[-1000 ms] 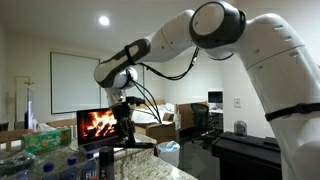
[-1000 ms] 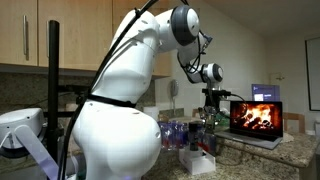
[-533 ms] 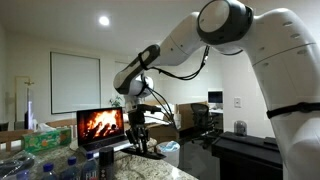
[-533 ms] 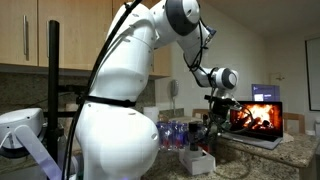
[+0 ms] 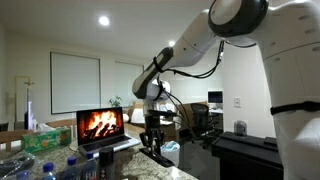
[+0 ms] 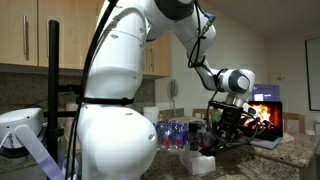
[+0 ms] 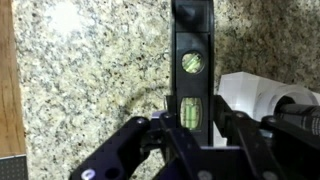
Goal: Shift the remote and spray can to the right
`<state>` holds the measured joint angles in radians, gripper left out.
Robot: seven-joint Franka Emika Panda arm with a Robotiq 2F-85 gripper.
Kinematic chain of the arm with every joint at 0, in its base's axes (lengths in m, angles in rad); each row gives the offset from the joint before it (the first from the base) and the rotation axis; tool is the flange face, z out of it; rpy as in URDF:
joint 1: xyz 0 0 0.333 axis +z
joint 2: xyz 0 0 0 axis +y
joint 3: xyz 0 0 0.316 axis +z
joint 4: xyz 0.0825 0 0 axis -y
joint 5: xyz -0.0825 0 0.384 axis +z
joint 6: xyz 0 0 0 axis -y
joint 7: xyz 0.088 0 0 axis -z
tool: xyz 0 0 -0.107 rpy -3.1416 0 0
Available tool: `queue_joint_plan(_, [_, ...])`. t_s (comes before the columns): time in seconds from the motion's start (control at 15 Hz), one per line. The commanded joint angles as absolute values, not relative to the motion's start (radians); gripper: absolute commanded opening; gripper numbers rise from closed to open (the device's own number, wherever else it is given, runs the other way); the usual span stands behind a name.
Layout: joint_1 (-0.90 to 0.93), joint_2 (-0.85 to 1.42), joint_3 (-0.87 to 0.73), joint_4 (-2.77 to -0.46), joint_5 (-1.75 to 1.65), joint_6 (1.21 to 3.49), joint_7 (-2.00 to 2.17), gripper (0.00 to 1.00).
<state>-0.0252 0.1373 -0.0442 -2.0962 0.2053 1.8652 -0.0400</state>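
Note:
The spirit level is hanging above the granite. I need to keep holding it for now, because it would drop next to the white box if I opened my gripper.
My gripper (image 7: 192, 120) is shut on the spirit level, a dark flat oblong slab with two green windows. It holds the spirit level lengthwise just above the granite counter (image 7: 90, 70). In both exterior views the gripper (image 5: 152, 148) (image 6: 222, 135) hangs low over the counter beside the open laptop (image 5: 100, 126) (image 6: 264, 112). The dark spray can stands beside the water bottles in the exterior views.
A white box (image 7: 258, 95) (image 6: 199, 161) lies on the counter close beside the gripper. Several clear water bottles (image 5: 45, 165) (image 6: 176, 132) stand in a cluster near it. Wooden floor shows past the counter's edge (image 7: 6, 80) on one side of the wrist view.
The arm has carried the spirit level sideways, away from in front of the laptop screen, and lowered it towards the counter.

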Motion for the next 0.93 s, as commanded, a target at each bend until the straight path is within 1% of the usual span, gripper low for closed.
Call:
queue_joint_plan(0.0, [-0.043,0.089,-0.070,-2.172,0.161,1.899,0.074,0.16])
queue_joint_plan(0.2, [-0.063,0.116,-0.099,-2.137,0.116,1.837,0.068,0.16])
queue_joint_plan(0.6, [-0.065,0.206,-0.108,-1.990,-0.025,1.607,0.064,0.16])
queue_joint_plan(0.8, [-0.049,0.210,-0.089,-1.971,-0.038,1.598,0.063,0.16])
queue_joint_plan(0.87, [-0.044,0.199,-0.080,-1.980,-0.033,1.610,0.056,0.50])
